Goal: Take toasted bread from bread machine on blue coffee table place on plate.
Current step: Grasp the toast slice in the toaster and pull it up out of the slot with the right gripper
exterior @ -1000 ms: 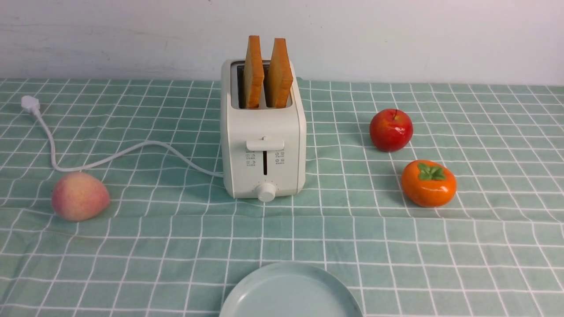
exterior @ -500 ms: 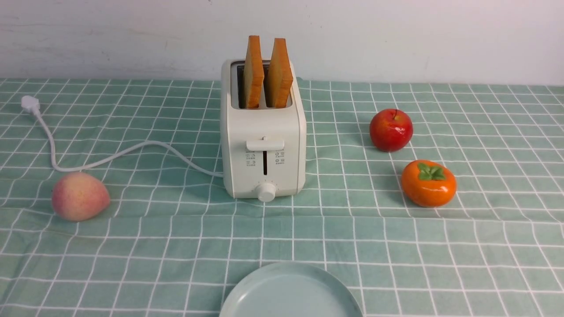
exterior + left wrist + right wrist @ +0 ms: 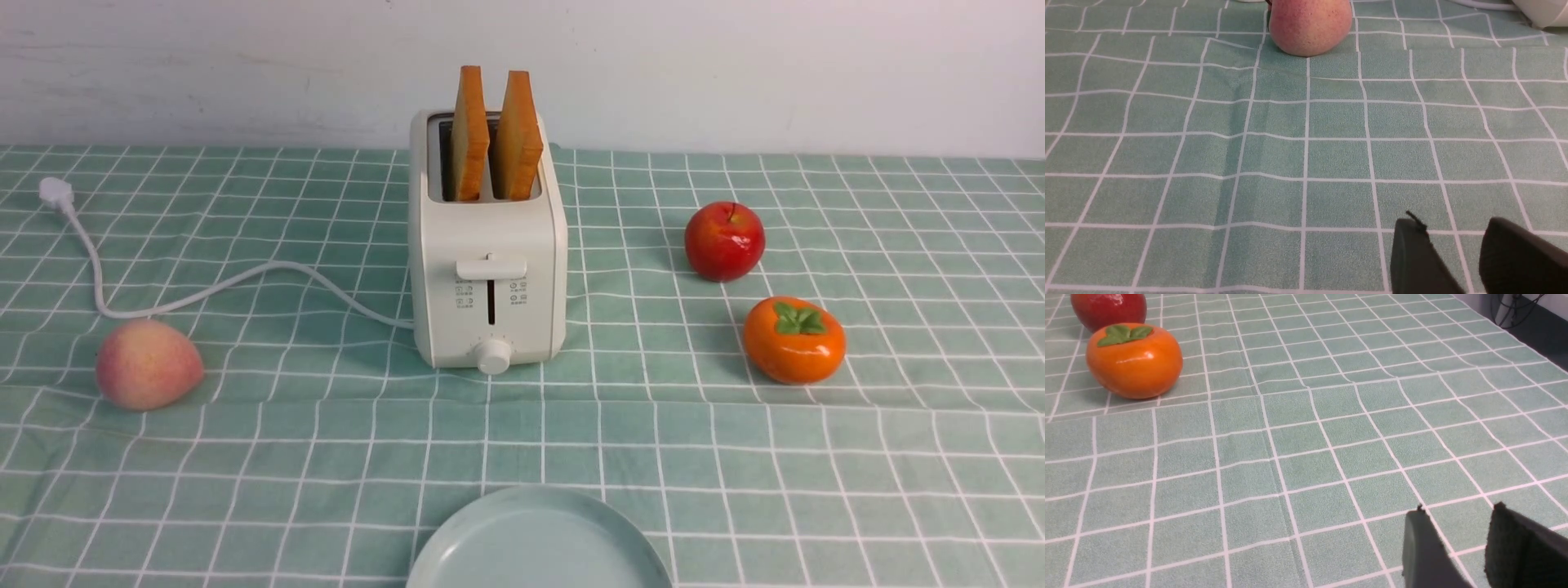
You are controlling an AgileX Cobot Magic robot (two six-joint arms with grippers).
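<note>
The sides of the bread machine's slot close around the lower part of the slice nearer the apple, so my right gripper next needs to grab it by its exposed upper part [image 3: 522, 122].
Two slices of toasted bread [image 3: 471, 135] [image 3: 517, 137] stand upright in the slots of the cream-white bread machine [image 3: 490, 269] at the middle of the blue coffee table [image 3: 326, 457]. The pale plate [image 3: 539, 543] lies at the front edge, partly cut off. Neither arm shows in the front view. My left gripper [image 3: 1453, 226] hovers open over bare cloth, nothing between its fingers. My right gripper [image 3: 1455, 514] is likewise open and empty above the cloth.
A peach [image 3: 148, 364] [image 3: 1309, 25] lies left of the bread machine, near the white cord [image 3: 204, 290] and plug [image 3: 55, 193]. On the right sit a red apple [image 3: 724, 241] and an orange persimmon [image 3: 793, 340] [image 3: 1134, 361]. The table's far right edge [image 3: 1515, 335] drops off.
</note>
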